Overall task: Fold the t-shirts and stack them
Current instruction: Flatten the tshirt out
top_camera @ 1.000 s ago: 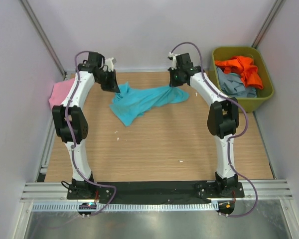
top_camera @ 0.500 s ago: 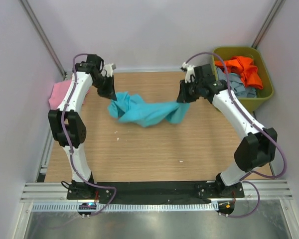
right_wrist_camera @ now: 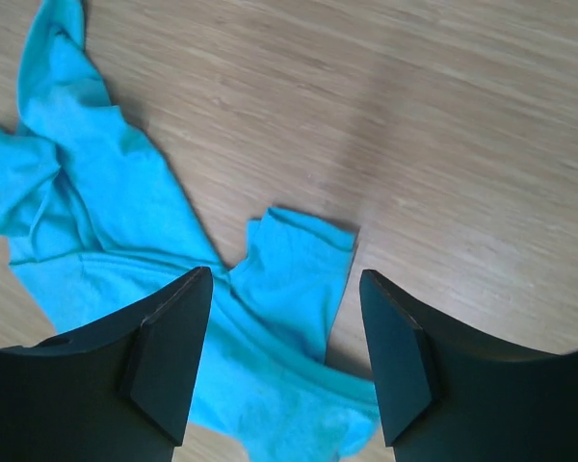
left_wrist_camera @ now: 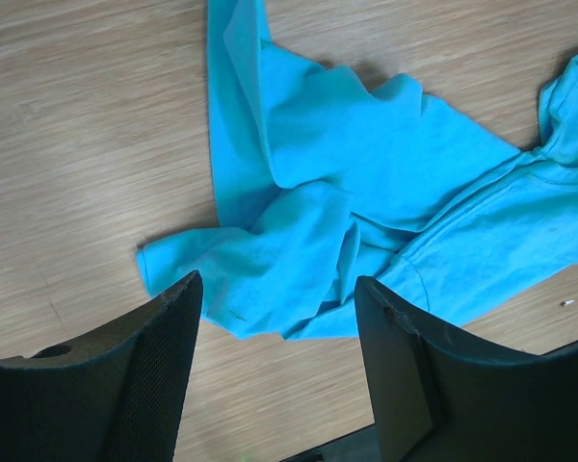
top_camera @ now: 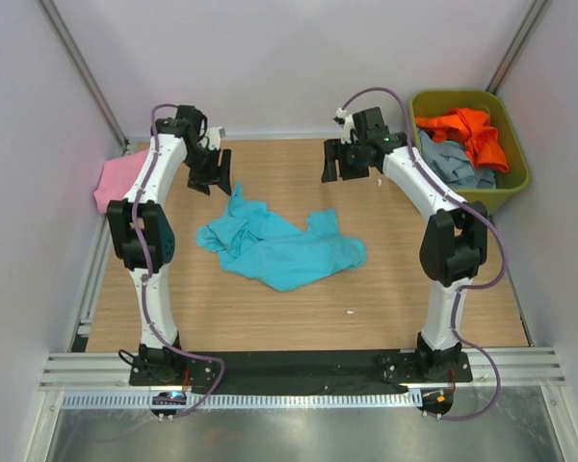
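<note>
The shirt is crumpled and needs to be lifted and spread for folding. My right gripper should next grab the sleeve below it on the turquoise t-shirt [top_camera: 279, 245].
A large turquoise t-shirt [top_camera: 279, 245] lies crumpled on the wooden table, held by neither arm. My left gripper [top_camera: 215, 173] hangs open above the table beyond the shirt's far left end. In the left wrist view the shirt [left_wrist_camera: 366, 192] lies past the open gripper [left_wrist_camera: 277, 284], with bare wood between the fingers. My right gripper [top_camera: 345, 164] is open too, above the table beyond the shirt's far right. In the right wrist view a sleeve of the shirt [right_wrist_camera: 299, 260] lies below the spread gripper [right_wrist_camera: 287, 277]. A pink t-shirt [top_camera: 120, 178] lies at the left edge.
An olive-green bin [top_camera: 516, 183] stands at the far right, holding an orange t-shirt [top_camera: 467, 130] and a grey-blue one [top_camera: 451, 164]. Metal frame posts and pale walls close in the table on three sides. A small white speck [top_camera: 349, 311] lies near the front.
Both grippers have opened and let go of the turquoise t-shirt. It was stretched between them and has dropped into a crumpled heap on the table. The right arm swung back left.
</note>
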Tool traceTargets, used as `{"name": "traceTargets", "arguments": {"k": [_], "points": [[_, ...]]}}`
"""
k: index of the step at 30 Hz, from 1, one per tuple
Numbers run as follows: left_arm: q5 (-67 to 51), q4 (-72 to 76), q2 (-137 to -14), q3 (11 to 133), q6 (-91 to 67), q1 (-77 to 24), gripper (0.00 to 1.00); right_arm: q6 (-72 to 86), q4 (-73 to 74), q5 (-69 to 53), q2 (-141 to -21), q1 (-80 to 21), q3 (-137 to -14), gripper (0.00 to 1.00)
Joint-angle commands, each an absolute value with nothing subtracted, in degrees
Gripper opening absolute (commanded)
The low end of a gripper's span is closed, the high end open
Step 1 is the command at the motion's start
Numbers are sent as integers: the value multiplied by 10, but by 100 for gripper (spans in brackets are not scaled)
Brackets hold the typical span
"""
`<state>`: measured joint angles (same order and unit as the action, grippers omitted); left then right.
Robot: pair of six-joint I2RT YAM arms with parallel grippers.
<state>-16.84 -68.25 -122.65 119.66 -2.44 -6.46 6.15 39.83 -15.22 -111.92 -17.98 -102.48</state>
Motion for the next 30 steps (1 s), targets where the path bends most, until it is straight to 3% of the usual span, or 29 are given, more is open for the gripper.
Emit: {"name": "traceTargets", "arguments": {"k": [1, 18, 22, 24, 30], "points": [[-159, -678, -1230, 1194, -25, -64, 65, 48, 393, -128, -1166, -177, -1042, 68], [-172, -667, -1223, 1183, -35, -65, 65, 56, 404, -154, -1240, -177, -1002, 54], [-171, -667, -1223, 1182, -36, -65, 65, 58, 408, -164, -1258, -178, -998, 37], [-170, -666, -1224, 1181, -36, -65, 65, 57, 409, -166, -1267, -180, -1001, 34], [-163, -664, -1220, 1182, -36, -64, 65, 60, 411, -172, -1276, -185, -1017, 35]]}}
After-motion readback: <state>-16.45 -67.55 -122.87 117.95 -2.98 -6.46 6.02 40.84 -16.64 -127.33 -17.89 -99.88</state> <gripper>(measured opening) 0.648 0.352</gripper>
